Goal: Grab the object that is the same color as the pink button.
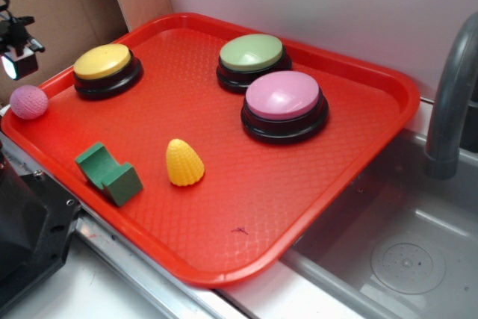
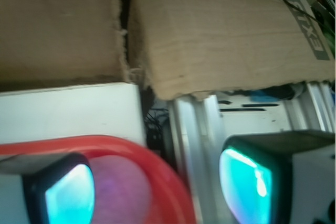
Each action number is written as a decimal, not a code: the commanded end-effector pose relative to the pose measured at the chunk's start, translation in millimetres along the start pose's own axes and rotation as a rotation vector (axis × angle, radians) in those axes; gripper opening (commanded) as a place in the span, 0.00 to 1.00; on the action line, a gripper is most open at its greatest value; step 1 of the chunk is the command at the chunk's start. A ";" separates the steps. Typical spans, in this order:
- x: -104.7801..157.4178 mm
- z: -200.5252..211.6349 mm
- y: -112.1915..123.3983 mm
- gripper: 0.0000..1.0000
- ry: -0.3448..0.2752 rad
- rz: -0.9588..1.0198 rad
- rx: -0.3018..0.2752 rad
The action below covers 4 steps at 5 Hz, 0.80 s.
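My fingers are off-centre above the pink ball. My gripper should go about 2 cm across, toward the middle of the ball, and about 1 cm lower first and only then close on the ball.
The small pink bumpy ball lies in the left corner of the red tray, against its rim. The pink button with a black base stands in the tray's right half. My gripper hangs just above and behind the ball at the frame's left edge. In the wrist view the gripper is open, its teal pads wide apart. The blurred ball sits between them, close to the left pad, inside the tray's rim.
A yellow button and a green button stand at the tray's back. A green block and a yellow corn toy lie near the front. Cardboard rises behind the tray. A sink and faucet are at right.
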<state>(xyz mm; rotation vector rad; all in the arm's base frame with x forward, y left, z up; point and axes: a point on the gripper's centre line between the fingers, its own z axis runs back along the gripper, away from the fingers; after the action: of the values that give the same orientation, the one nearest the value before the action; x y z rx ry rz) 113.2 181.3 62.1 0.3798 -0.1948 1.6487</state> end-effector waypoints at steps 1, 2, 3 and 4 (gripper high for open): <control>-19.9 -10.7 -14.0 1.00 0.059 0.005 -0.111; -25.1 -24.5 -18.0 1.00 0.092 0.018 -0.086; -30.0 -28.8 -16.5 1.00 0.083 0.029 -0.057; -30.7 -24.7 -10.9 0.00 0.084 0.027 -0.048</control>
<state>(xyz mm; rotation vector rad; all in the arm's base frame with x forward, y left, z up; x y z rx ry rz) 127.0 176.4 23.2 0.2749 -0.1397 1.6871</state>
